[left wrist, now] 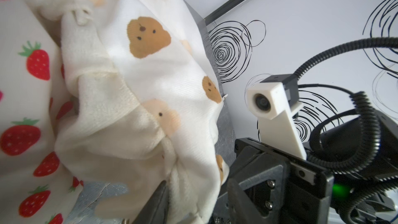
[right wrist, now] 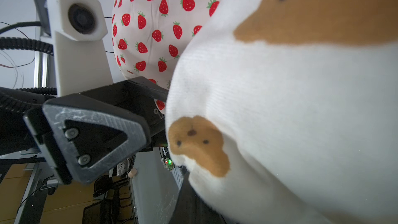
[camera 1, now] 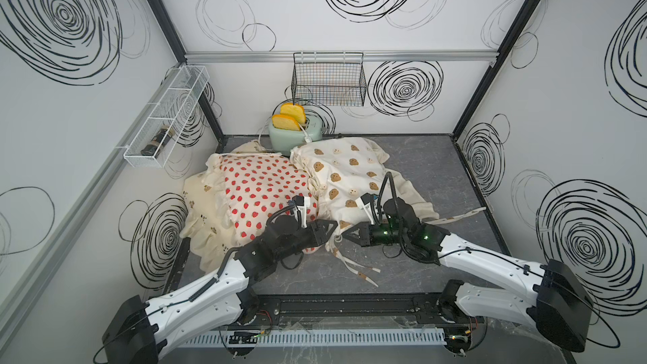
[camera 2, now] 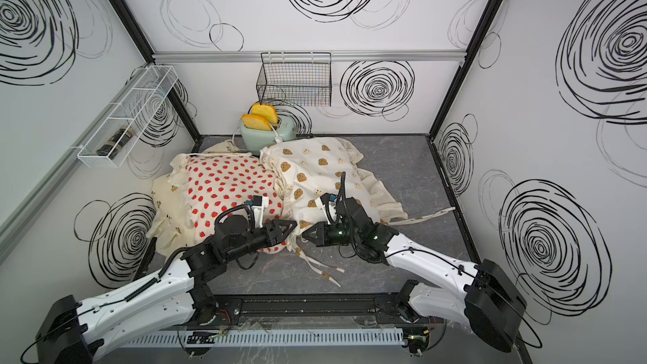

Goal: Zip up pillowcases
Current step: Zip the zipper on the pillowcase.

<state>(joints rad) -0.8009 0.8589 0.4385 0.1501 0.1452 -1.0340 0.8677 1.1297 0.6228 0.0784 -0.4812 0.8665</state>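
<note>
My left gripper is to pinch the ruffled edge at the near corner of the bear-face pillowcase next. It needs to hold that edge in place so my right gripper can zip up.
Three pillowcases lie stuffed on the grey floor. The strawberry one [camera 1: 259,187] rests on a cream one [camera 1: 201,190] at the left. The off-white one with brown bear faces [camera 1: 346,169] lies to the right of them. Both grippers meet at its near corner. My left gripper [camera 1: 332,228] stands open, with the ruffled edge [left wrist: 133,138] against one finger [left wrist: 155,203]. My right gripper [camera 1: 346,234] is shut on that corner's cloth, which drapes over its jaws and fills the right wrist view [right wrist: 280,115]. No zipper shows in any view.
Tie strings [camera 1: 353,267] trail from the corner toward the front rail. More strings [camera 1: 458,217] lie at the right. A mint toaster [camera 1: 294,134] with toast stands behind the pillowcases. A white wire shelf [camera 1: 164,120] and a black basket [camera 1: 329,82] hang on the walls.
</note>
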